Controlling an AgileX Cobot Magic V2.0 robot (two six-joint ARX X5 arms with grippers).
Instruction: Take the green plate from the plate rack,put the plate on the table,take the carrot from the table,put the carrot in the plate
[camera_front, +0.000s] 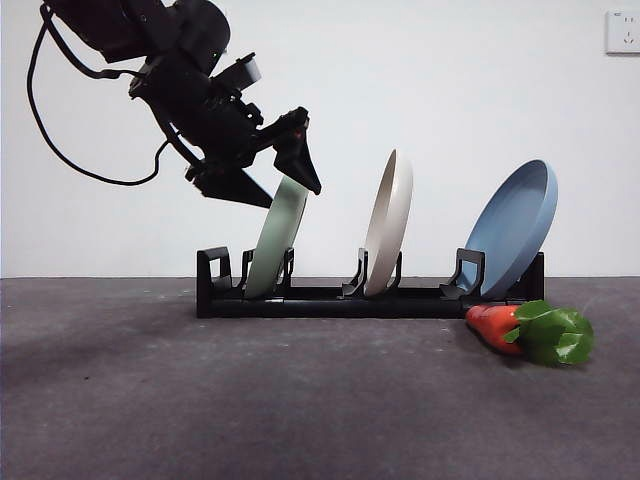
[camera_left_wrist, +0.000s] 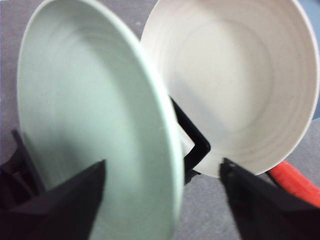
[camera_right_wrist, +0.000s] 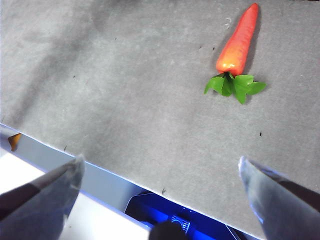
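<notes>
My left gripper should grab the plate by its free top rim (camera_front: 291, 184), because the rack's black bars hug the lower edge of the green plate (camera_front: 272, 245).
The green plate (camera_front: 272, 245) (camera_left_wrist: 85, 115) stands upright in the leftmost slot of the black plate rack (camera_front: 330, 300) (camera_left_wrist: 192, 145). My left gripper (camera_front: 288, 185) (camera_left_wrist: 162, 165) comes down from the upper left and is open, one jaw on each side of the plate's top rim, not clamped on it. The carrot (camera_front: 495, 322) (camera_right_wrist: 237, 45) (camera_left_wrist: 295, 180) lies on the grey table (camera_front: 200, 400) (camera_right_wrist: 125, 75) in front of the rack's right end, leaves toward the right. My right gripper (camera_right_wrist: 161, 161) hangs open over the table's edge, well away from the carrot, holding nothing.
A cream plate (camera_front: 388, 225) (camera_left_wrist: 235, 80) stands in the rack's middle slot, close beside the green one. A blue plate (camera_front: 515, 230) leans in the right slot above the carrot. A white wall rises behind the rack.
</notes>
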